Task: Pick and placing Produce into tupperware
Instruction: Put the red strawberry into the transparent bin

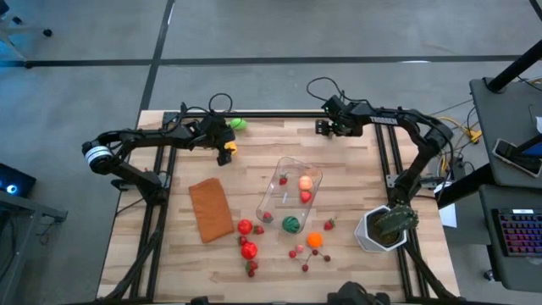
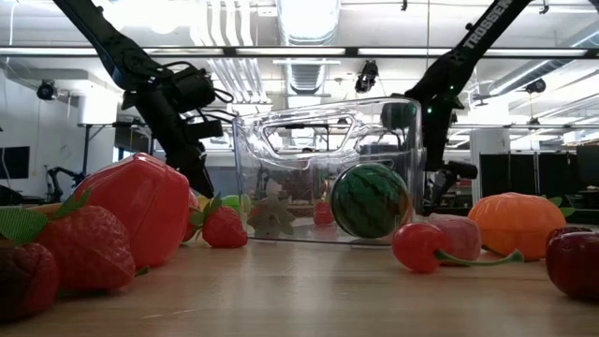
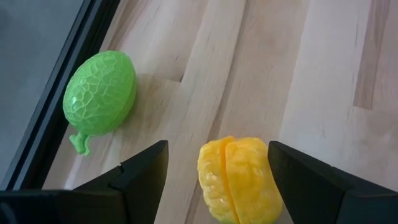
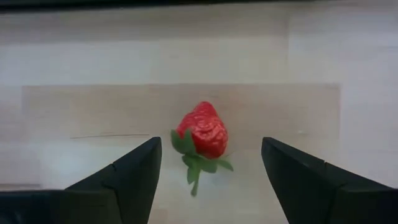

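Next, the right gripper grabs the strawberry by its red body [image 4: 208,130]. The strawberry's green leaves then stay free on the way to the clear tupperware.
A yellow ridged fruit [image 3: 239,180] lies between the fingers of my open left gripper [image 3: 217,168], at the table's far left [image 1: 227,146]. A green melon [image 3: 99,93] rests on the wood beside it, next to the far frame rail. My right gripper [image 4: 211,162] stands open at the far edge [image 1: 324,127], pointing steeply down. A red strawberry [image 4: 202,130] lies on the table between its fingers, with a gap on each side. The clear tupperware [image 1: 273,199] sits mid-table with a few fruits inside. My left gripper: one finger [image 3: 298,174] overlaps the yellow fruit's side [image 3: 264,168] in the wrist view, and I cannot tell whether it touches. The other finger [image 3: 146,168] stands clear of the fruit, with bare wood showing between them.
A flat brown-orange rectangle [image 1: 210,209] lies left of the tupperware. A white pot with a plant [image 1: 385,227] stands at the right edge. Loose produce fills the near middle: red pieces [image 1: 248,250], a green striped ball [image 1: 290,224], an orange one [image 1: 314,240].
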You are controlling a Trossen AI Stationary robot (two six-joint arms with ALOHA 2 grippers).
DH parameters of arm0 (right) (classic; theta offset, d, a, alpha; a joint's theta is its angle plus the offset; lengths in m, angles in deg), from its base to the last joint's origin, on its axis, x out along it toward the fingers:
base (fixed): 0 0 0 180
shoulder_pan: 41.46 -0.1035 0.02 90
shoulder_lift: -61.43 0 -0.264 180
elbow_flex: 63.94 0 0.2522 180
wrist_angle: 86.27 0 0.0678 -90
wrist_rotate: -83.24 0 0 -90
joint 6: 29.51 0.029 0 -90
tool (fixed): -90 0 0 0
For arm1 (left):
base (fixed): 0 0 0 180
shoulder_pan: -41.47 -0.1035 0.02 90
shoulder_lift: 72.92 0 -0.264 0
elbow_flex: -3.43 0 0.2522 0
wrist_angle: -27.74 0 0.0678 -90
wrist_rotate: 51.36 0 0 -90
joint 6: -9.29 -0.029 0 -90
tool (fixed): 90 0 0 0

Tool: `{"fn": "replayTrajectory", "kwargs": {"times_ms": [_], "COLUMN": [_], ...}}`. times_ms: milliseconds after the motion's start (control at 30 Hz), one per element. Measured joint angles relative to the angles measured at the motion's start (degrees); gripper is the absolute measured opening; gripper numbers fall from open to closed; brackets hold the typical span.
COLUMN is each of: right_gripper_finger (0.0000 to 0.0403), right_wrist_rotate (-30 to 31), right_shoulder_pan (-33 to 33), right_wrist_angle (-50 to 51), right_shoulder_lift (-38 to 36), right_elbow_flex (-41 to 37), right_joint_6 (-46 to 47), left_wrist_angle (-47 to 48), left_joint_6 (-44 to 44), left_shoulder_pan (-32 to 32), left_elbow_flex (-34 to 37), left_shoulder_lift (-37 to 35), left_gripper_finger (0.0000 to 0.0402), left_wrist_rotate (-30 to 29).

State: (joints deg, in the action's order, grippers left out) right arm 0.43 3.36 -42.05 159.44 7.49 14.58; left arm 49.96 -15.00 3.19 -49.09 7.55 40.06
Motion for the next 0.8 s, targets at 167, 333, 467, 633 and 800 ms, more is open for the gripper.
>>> {"fn": "replayTrajectory", "kwargs": {"times_ms": [167, 333, 467, 633, 800], "right_gripper_finger": [0.0269, 0.0269, 0.026, 0.0229, 0.0197], "right_wrist_rotate": [-0.1, 0.0, 0.1, 0.2, 0.4], "right_shoulder_pan": [0.1, 0.1, 0.1, 0.1, 0.1], "right_wrist_angle": [-1.7, -3.2, -2.8, -3.1, 2.4], "right_shoulder_lift": [2.5, 4.4, 5.6, 6.9, 9.3], "right_elbow_flex": [0.0, 0.2, 1.9, 5.4, 8.9], "right_joint_6": [0.9, 2.2, 1.9, -0.7, -3.7], "left_wrist_angle": [-0.5, -0.5, -0.5, -0.5, -0.4], "left_joint_6": [0.0, 0.0, 0.0, 0.0, 0.0], "left_shoulder_pan": [0.0, 0.0, 0.0, 0.0, 0.0], "left_elbow_flex": [0.0, 0.0, 0.0, 0.0, 0.0], "left_shoulder_lift": [0.0, 0.0, 0.0, 0.0, 0.0], "left_gripper_finger": [0.0261, 0.0261, 0.0261, 0.0261, 0.026], "left_wrist_rotate": [0.0, 0.0, 0.0, 0.0, -0.2]}}
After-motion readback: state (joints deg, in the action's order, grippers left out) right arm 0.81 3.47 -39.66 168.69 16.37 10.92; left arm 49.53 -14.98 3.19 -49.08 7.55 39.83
